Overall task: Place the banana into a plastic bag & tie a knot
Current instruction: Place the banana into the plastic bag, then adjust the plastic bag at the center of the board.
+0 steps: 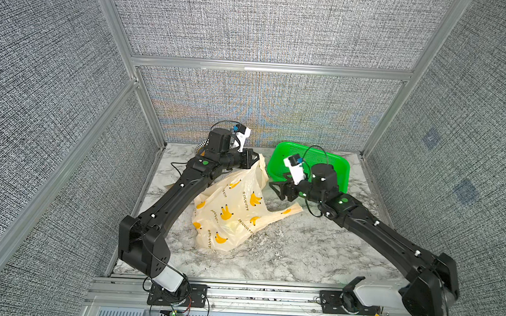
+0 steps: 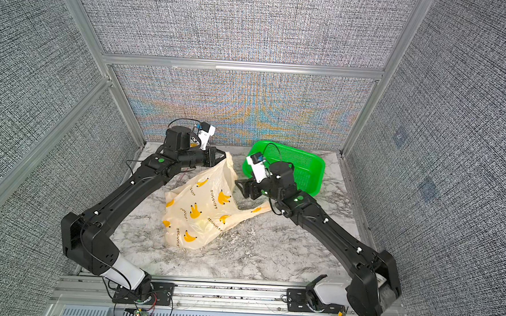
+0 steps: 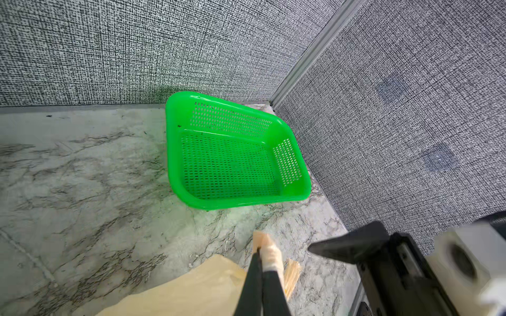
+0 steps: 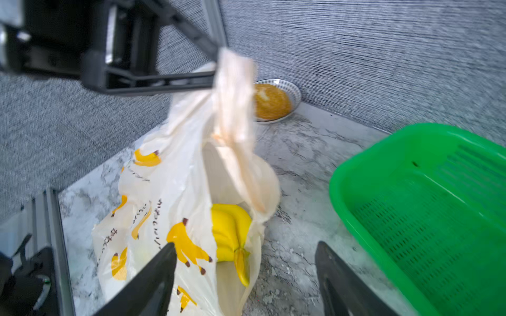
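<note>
The right gripper will next grab the loose handle, opposite the held one, to lift the plastic bag (image 1: 231, 214) by both handles together with the left gripper.
The cream plastic bag (image 1: 231, 214) (image 2: 201, 212) printed with bananas lies mid-table. My left gripper (image 1: 257, 157) (image 3: 260, 250) is shut on one handle (image 4: 232, 104) and holds it up toward the back, so the mouth stands open. In the right wrist view the yellow banana (image 4: 230, 232) shows inside the bag's mouth. My right gripper (image 1: 277, 180) (image 4: 245, 246) hovers open just right of the bag, with nothing between its fingers. The other handle (image 1: 284, 211) lies loose on the table under the right arm. A knot is not in view.
A green perforated basket (image 1: 314, 165) (image 3: 232, 153) sits at the back right, close behind my right wrist. A small dish (image 4: 273, 101) with yellow-brown contents stands in the back left corner behind my left wrist. Grey walls close in three sides.
</note>
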Robot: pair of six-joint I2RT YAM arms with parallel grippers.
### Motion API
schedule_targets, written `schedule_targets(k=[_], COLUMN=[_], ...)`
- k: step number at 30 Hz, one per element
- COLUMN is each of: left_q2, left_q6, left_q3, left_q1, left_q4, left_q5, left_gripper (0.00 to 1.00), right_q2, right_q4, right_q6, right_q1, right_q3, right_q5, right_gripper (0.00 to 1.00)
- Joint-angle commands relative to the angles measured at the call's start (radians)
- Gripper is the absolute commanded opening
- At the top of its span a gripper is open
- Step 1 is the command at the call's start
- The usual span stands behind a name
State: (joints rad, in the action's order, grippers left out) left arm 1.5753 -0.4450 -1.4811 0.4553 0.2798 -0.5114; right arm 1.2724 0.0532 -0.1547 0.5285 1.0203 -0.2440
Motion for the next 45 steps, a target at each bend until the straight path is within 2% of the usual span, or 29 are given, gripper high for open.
schedule_targets(k=[1, 6, 8, 11, 14, 17, 25, 31, 33, 36, 38, 42, 45], left_q2=[-0.005, 0.008, 0.011, 0.015, 0.022, 0.032, 0.064, 0.106, 0.120, 0.135, 0.139, 0.140, 0.139], left_q6=[-0.002, 0.003, 0.007, 0.008, 0.008, 0.008, 0.011, 0.018, 0.020, 0.021, 0.021, 0.024, 0.026], left_q3=[0.003, 0.001, 0.001, 0.004, -0.001, -0.005, -0.010, -0.026, -0.031, -0.036, -0.037, -0.041, -0.042], left_q1=[-0.002, -0.002, -0.001, -0.002, -0.002, -0.003, -0.002, -0.001, -0.003, -0.002, -0.002, -0.002, -0.002], left_q4=[-0.044, -0.039, -0.038, -0.034, -0.034, -0.033, -0.033, -0.024, -0.024, -0.024, -0.024, -0.024, -0.022], left_q5=[0.030, 0.029, 0.028, 0.035, 0.025, 0.020, 0.011, 0.007, 0.006, 0.002, 0.004, 0.006, 0.004], left_gripper=[0.00, 0.00, 0.00, 0.00, 0.00, 0.00, 0.00, 0.00, 0.00, 0.00, 0.00, 0.00, 0.00], right_q2=[-0.079, -0.265, -0.303, -0.326, -0.285, -0.205, 0.021, 0.095, 0.107, 0.123, 0.124, 0.092, 0.022], right_q4=[0.018, -0.123, -0.213, -0.409, -0.611, -0.753, -1.010, -1.053, -1.042, -1.031, -1.018, -0.976, -0.887], right_q6=[-0.249, -0.373, -0.421, -0.493, -0.550, -0.577, -0.643, -0.640, -0.627, -0.613, -0.603, -0.583, -0.550], right_q1=[-0.096, -0.217, -0.280, -0.346, -0.369, -0.365, -0.364, -0.357, -0.352, -0.339, -0.332, -0.318, -0.308], right_q3=[-0.125, -0.448, -0.546, -0.680, -0.750, -0.767, -0.757, -0.732, -0.716, -0.698, -0.693, -0.700, -0.692], right_q5=[-0.067, -0.168, -0.264, -0.382, -0.467, -0.535, -0.571, -0.566, -0.563, -0.567, -0.567, -0.550, -0.501], right_gripper=[0.79, 0.79, 0.77, 0.74, 0.71, 0.66, 0.52, 0.51, 0.47, 0.36, 0.20, 0.00, 0.00])
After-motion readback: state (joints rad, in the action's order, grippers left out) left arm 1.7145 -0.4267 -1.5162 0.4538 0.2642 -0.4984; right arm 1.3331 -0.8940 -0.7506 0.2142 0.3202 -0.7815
